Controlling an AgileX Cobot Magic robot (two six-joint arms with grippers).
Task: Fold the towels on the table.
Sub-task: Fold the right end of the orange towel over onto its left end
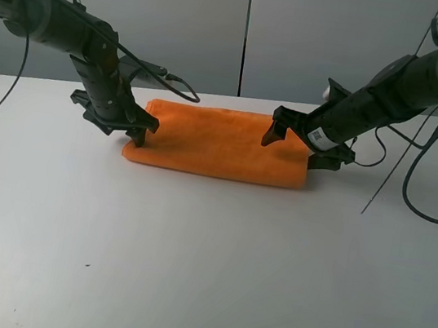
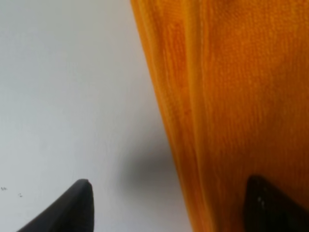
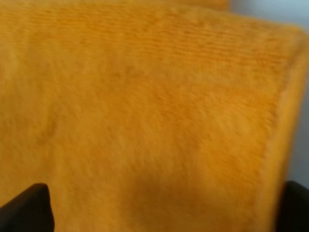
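Note:
My right gripper next needs to pick up the towel by its short hemmed edge [image 1: 305,175], so that it can fold the towel over onto its opposite end [image 1: 135,151].
The towels are one bright orange cloth [image 1: 218,143] lying as a long folded band toward the back of the white table [image 1: 187,266]. My left gripper [image 1: 117,126] is open at the band's left end. In the left wrist view the left gripper [image 2: 171,208] straddles the towel [image 2: 231,96] edge, with one finger over cloth and one over the table [image 2: 63,87]. My right gripper [image 1: 295,149] is open at the right end. In the right wrist view the right gripper [image 3: 161,212] spans the towel [image 3: 145,96], and its far corner lies ahead. Neither gripper holds cloth.
Black cables [image 1: 414,185] hang behind and beside the right arm, over the table's back right. A cable loop [image 1: 177,85] trails from the left arm just behind the towel. A grey wall stands behind the table.

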